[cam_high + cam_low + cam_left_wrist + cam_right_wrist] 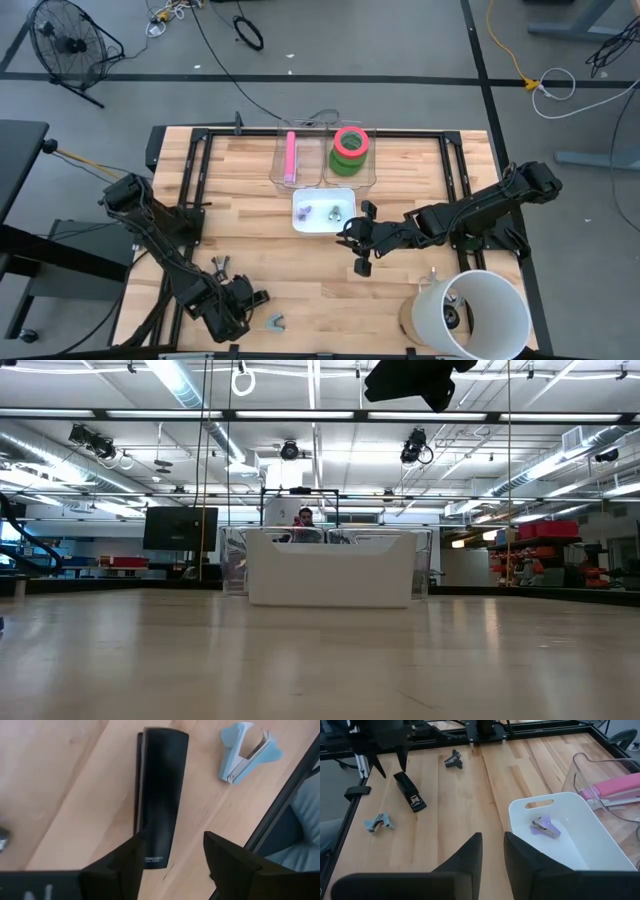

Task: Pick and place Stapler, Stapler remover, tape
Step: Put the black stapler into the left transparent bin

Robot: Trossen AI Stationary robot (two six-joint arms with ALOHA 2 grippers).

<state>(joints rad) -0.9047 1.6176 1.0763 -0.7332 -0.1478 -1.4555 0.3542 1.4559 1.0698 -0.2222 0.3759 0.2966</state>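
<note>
My left gripper grips the black stapler by its labelled end (pixel 158 848) next to place the stapler beside the pink stapler.
A black stapler (pixel 161 795) lies flat on the wood near the table's front left (pixel 410 792). My left gripper (pixel 174 839) is open above its near end, fingers pointing down, one at each side, clear of it. A light blue staple remover (pixel 248 751) (pixel 275 321) lies beside the stapler. The tape is a pink-red roll (pixel 350 139) stacked on a green roll (pixel 343 162) in a clear bin at the far side. My right gripper (pixel 492 837) hovers over the middle of the table (pixel 360 262), a narrow gap between its fingers, nothing in it.
A white tray (pixel 300 222) in the middle holds a purple staple remover and a grey one. A pink stapler (pixel 291 158) lies in a clear bin behind it. A dark staple remover (pixel 220 264) lies at the left. A white cylinder (pixel 480 312) stands front right.
</note>
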